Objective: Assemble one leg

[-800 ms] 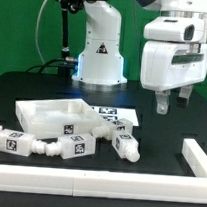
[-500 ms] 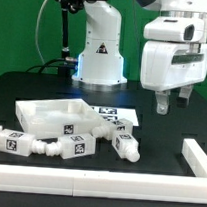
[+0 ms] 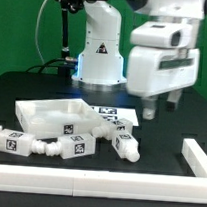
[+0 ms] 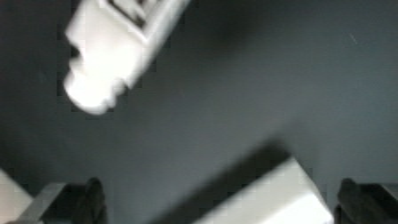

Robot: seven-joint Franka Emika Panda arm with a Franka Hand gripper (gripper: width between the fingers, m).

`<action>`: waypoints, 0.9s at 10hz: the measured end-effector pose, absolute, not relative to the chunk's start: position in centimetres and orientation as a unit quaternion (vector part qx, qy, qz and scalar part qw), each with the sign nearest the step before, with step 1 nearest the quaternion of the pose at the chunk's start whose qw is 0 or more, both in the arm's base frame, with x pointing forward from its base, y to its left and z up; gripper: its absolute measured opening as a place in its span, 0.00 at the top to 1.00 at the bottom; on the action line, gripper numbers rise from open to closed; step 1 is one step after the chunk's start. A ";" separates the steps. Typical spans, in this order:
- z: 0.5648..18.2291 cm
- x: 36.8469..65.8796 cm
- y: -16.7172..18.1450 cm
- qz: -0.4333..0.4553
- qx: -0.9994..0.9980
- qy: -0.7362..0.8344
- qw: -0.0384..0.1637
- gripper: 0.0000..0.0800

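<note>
My gripper is to take hold of the short white leg by its tagged block point(image 3: 124, 137) next, to assemble it with the white tabletop panel point(image 3: 51, 115).
Four short white legs with tag markers lie on the black table: one at the exterior view's left point(image 3: 16, 141), one in the middle point(image 3: 74, 146) and two nearest the gripper point(image 3: 126, 145). The white tabletop panel point(image 3: 51, 115) lies behind them. My gripper point(image 3: 160, 106) hangs above the table to the right of the legs, open and empty, touching nothing. In the wrist view a blurred white leg point(image 4: 111, 48) shows far ahead of my gripper point(image 4: 221, 205), whose dark fingertips point(image 4: 71, 203) stand wide apart.
The marker board point(image 3: 118, 115) lies flat behind the legs. A white rail runs along the table's front point(image 3: 96, 179) and the exterior view's right side point(image 3: 196, 153). The arm's white base point(image 3: 100, 53) stands at the back. A blurred white edge point(image 4: 302, 192) shows between the fingers.
My gripper has moved toward the exterior view's left, closer to the legs, and has turned a little. The parts on the table have not moved.
</note>
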State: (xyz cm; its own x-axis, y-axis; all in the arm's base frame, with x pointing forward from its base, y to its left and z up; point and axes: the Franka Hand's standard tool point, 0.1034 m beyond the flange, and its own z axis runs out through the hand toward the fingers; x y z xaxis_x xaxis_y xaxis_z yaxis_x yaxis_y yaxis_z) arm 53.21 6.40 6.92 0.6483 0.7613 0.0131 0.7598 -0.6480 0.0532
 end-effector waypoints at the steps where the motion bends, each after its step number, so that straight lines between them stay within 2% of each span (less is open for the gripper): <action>1: 6.2 53.6 4.4 0.007 0.908 0.419 0.021 0.19; 3: 5.0 53.9 1.0 0.002 0.901 0.435 0.014 0.19; 8: 4.6 53.7 1.2 0.001 0.907 0.421 0.013 0.19; 9: 4.0 53.5 2.0 -0.002 0.919 0.395 0.011 0.19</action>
State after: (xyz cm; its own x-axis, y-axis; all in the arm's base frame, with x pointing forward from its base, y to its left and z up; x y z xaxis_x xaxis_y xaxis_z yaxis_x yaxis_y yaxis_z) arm 53.49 2.01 4.03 0.6878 0.7258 -0.0114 0.7259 -0.6875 0.0180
